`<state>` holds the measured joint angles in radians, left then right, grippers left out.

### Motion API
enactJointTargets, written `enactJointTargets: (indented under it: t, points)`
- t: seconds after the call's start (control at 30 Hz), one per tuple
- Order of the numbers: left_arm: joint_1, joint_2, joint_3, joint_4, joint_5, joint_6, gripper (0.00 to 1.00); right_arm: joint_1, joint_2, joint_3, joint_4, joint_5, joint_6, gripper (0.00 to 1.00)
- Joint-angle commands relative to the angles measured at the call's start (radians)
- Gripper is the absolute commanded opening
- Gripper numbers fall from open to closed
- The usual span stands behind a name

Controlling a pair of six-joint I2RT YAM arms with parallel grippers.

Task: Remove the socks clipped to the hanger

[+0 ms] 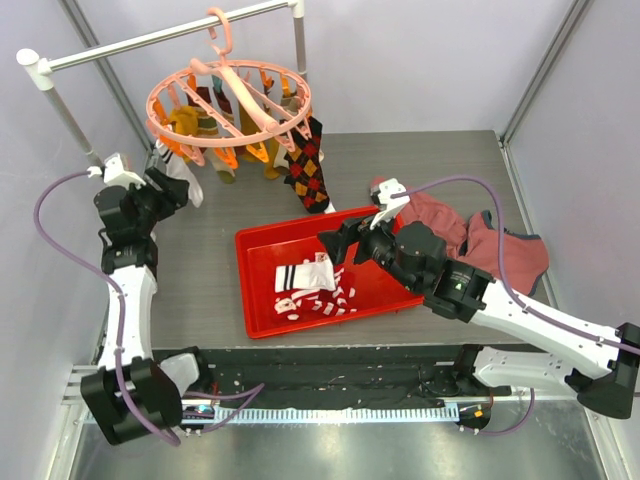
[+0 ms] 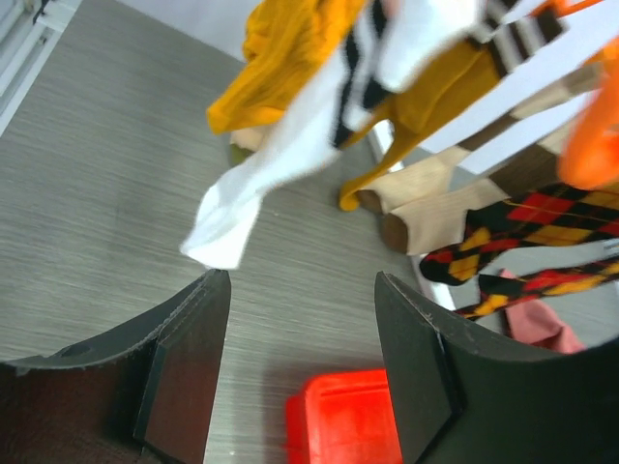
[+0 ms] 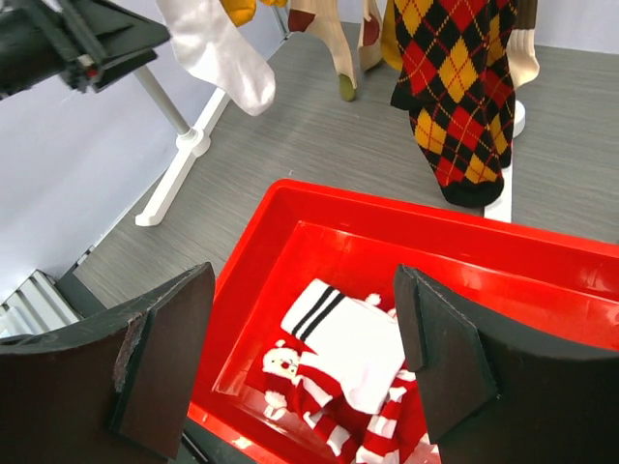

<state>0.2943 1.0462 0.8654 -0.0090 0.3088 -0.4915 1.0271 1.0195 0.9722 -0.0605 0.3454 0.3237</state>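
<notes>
The white sock needs to be grabbed next by my left gripper at its edge below the dark bands, so the sock's toe end stays free for handover to my right gripper.
The round salmon-pink hanger [image 1: 230, 100] hangs from the white rail at the back left, with several socks clipped on. A dark argyle sock [image 1: 308, 167] hangs at its right, mustard ones [image 2: 280, 58] behind, and a white sock with dark bands [image 2: 266, 169] at its left. My left gripper [image 1: 178, 188] is open and empty, just to the left of the white sock. My right gripper [image 1: 335, 243] is open and empty above the red bin [image 1: 262, 300]. In the bin lie a white banded sock [image 3: 353, 343] and red-and-white striped socks [image 3: 334, 420].
A large reddish-pink cloth [image 1: 480, 240] lies on the table right of the bin. The white rail [image 1: 150, 40] stands on white legs [image 3: 179, 164] at the back left. Side walls enclose the table.
</notes>
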Motion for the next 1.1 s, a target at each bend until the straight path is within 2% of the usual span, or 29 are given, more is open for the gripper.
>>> enactJointTargets:
  t: [0.0,0.17,0.27,0.3,0.37,0.4,0.47,0.6,0.67,0.87,1.07]
  points:
    - [-0.001,0.095,0.089,0.101,-0.010,0.056,0.65,-0.001,-0.032,0.005,0.034,-0.006,-0.031,0.83]
    - [-0.001,0.205,0.136,0.165,-0.022,0.062,0.65,-0.002,-0.044,-0.013,0.051,-0.026,-0.038,0.82]
    - [-0.003,0.248,0.176,0.159,0.019,0.074,0.59,-0.001,-0.036,-0.018,0.054,-0.025,-0.048,0.83]
    - [-0.003,0.264,0.184,0.147,0.021,0.071,0.43,-0.001,-0.029,-0.021,0.054,-0.028,-0.054,0.82]
    - [-0.014,0.256,0.166,0.148,0.016,0.054,0.24,-0.002,-0.022,-0.036,0.096,-0.039,-0.070,0.82]
    - [-0.021,0.235,0.150,0.159,-0.002,0.051,0.11,-0.002,-0.019,-0.041,0.105,-0.045,-0.069,0.82]
    - [-0.059,0.209,0.115,0.168,-0.054,0.036,0.01,-0.002,-0.012,-0.043,0.122,-0.046,-0.061,0.82]
    - [-0.159,0.140,0.136,0.040,-0.126,0.010,0.00,-0.001,0.020,-0.024,0.149,-0.052,-0.069,0.81]
    - [-0.173,0.088,0.136,0.012,-0.134,-0.015,0.00,-0.001,0.063,0.005,0.179,-0.060,-0.086,0.82]
    - [-0.178,-0.043,0.090,-0.085,-0.065,-0.166,0.00,0.002,0.235,0.141,0.258,-0.088,-0.127,0.83]
    - [-0.182,-0.132,0.055,-0.138,-0.005,-0.248,0.00,0.022,0.417,0.212,0.471,-0.089,-0.230,0.83]
